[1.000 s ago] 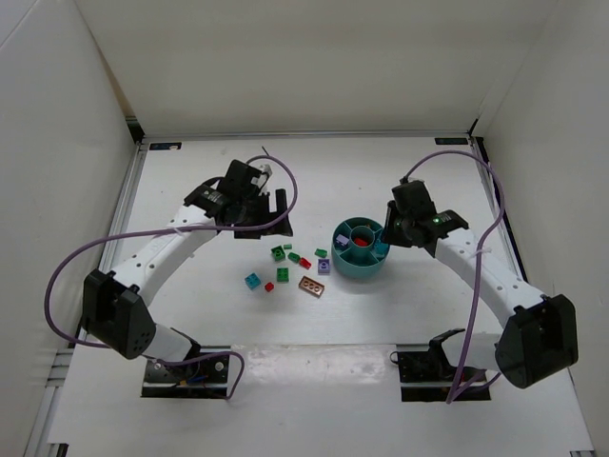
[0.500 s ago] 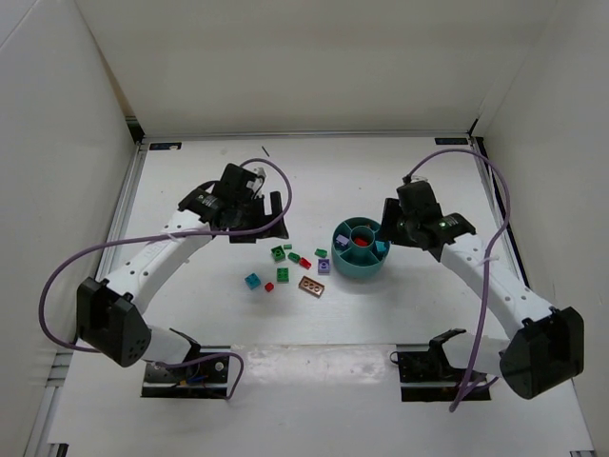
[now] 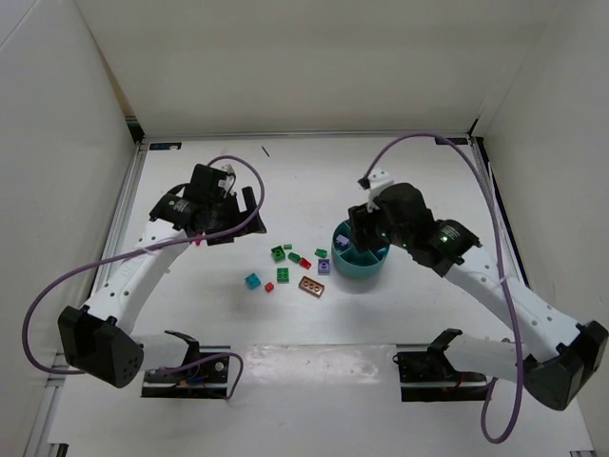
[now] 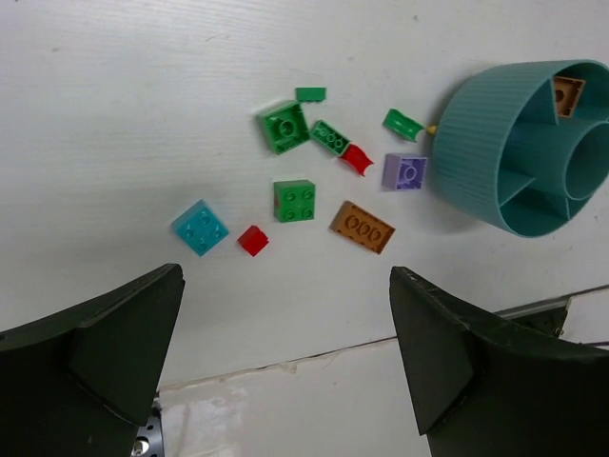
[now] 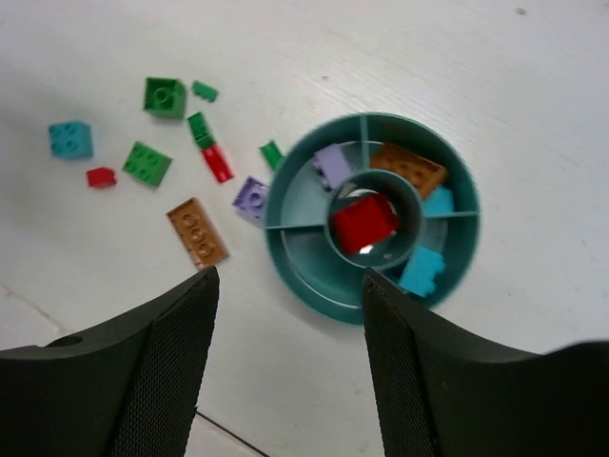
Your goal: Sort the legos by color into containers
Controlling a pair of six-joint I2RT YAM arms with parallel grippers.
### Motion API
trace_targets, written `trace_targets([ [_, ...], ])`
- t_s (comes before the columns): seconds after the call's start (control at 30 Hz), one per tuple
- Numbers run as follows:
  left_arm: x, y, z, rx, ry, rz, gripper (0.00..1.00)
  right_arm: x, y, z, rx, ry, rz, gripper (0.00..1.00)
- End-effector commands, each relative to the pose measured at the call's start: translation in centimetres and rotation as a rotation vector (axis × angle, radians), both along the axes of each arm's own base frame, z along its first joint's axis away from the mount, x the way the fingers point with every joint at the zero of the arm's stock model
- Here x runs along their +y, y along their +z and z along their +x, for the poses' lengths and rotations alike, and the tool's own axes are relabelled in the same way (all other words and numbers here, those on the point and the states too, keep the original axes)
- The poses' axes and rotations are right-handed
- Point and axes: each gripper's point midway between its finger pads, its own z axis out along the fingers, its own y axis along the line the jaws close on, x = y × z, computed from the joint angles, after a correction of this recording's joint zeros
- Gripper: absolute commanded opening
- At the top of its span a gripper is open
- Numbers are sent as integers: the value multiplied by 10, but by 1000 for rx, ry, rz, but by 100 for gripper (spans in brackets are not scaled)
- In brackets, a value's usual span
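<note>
I should pick up the square studded green brick by its sides with my right gripper next. Then it can go into the bowl's empty wedge (image 5: 316, 267).
The teal divided bowl (image 3: 366, 267) stands right of centre on the table, and it shows in the left wrist view (image 4: 485, 152) and the right wrist view (image 5: 309, 257). It holds a red brick (image 5: 364, 224) in the centre cup, and a purple (image 5: 333, 164), a brown (image 5: 409, 169) and two blue bricks (image 5: 423, 271) in the wedges. Loose legos lie to its left: green (image 4: 283, 127), green (image 4: 295, 201), red (image 4: 252, 240), blue (image 4: 201, 228), brown (image 4: 362, 228), purple (image 4: 404, 172). My left gripper (image 3: 243, 214) (image 4: 285, 276) is open and empty, up and left of the bricks. My right gripper (image 3: 360, 227) (image 5: 288, 276) is open and empty above the bowl.
White walls close in the table on the left, back and right. The arm bases and their clamps (image 3: 186, 367) (image 3: 442, 362) sit at the near edge. Purple cables (image 3: 57, 276) loop beside both arms. A seam in the table runs in front of the bricks (image 4: 285, 367).
My left gripper has drawn back to the left, away from the loose bricks. My right arm has swung left over the bowl and now hides part of it.
</note>
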Motion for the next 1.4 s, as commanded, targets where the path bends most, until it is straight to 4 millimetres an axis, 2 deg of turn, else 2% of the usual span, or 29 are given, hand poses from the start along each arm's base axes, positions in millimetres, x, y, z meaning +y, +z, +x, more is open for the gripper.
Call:
trace_targets([
  [0.0,19,-9,-14,53,76,11,100,30,5,-6,9,147,-20,65],
  [0.03,21,-14,-16,69,96,9,100,38,4,-7,24,164,-3,65],
  [0.07,28,-14,-18,63,123,1,100,48,-7,-5,61,182,-7,65],
  [0.1,33,-18,-22,75,148,1,100,59,-3,-7,57,196,5,65],
  [0.13,38,-17,-22,69,178,0,100,67,-16,-3,86,199,-20,65],
  [0.2,54,-33,-33,113,232,29,100,83,-19,-2,95,184,-30,65],
  [0.23,57,-33,-37,113,240,21,100,92,-28,-4,115,198,-47,64],
  [0.27,63,-42,-44,136,262,22,100,100,-24,-3,109,202,-41,64],
  [0.3,66,-43,-48,145,278,8,100,112,-28,-4,120,222,-49,62],
  [0.37,75,-47,-54,149,316,1,100,127,-46,-4,148,236,-101,62],
  [0.4,76,-47,-57,155,321,-7,100,137,-45,-12,161,248,-99,62],
  [0.47,82,-47,-59,150,344,-13,100,149,-62,-14,193,258,-125,61],
  [0.6,88,-52,-67,177,356,-10,100,172,-77,-26,238,304,-116,58],
  [0.73,89,-55,-71,209,328,-25,100,185,-100,-35,272,315,-163,58],
  [0.93,89,-56,-74,227,319,-52,100,194,-123,-27,336,205,-177,57],
  [1.1,89,-54,-72,210,292,-46,100,210,-138,-22,366,199,-170,57],
  [1.3,93,-48,-66,205,281,-34,100,211,-161,-17,382,116,-205,59],
  [1.37,94,-48,-66,210,276,-35,100,205,-172,-14,410,65,-211,59],
])
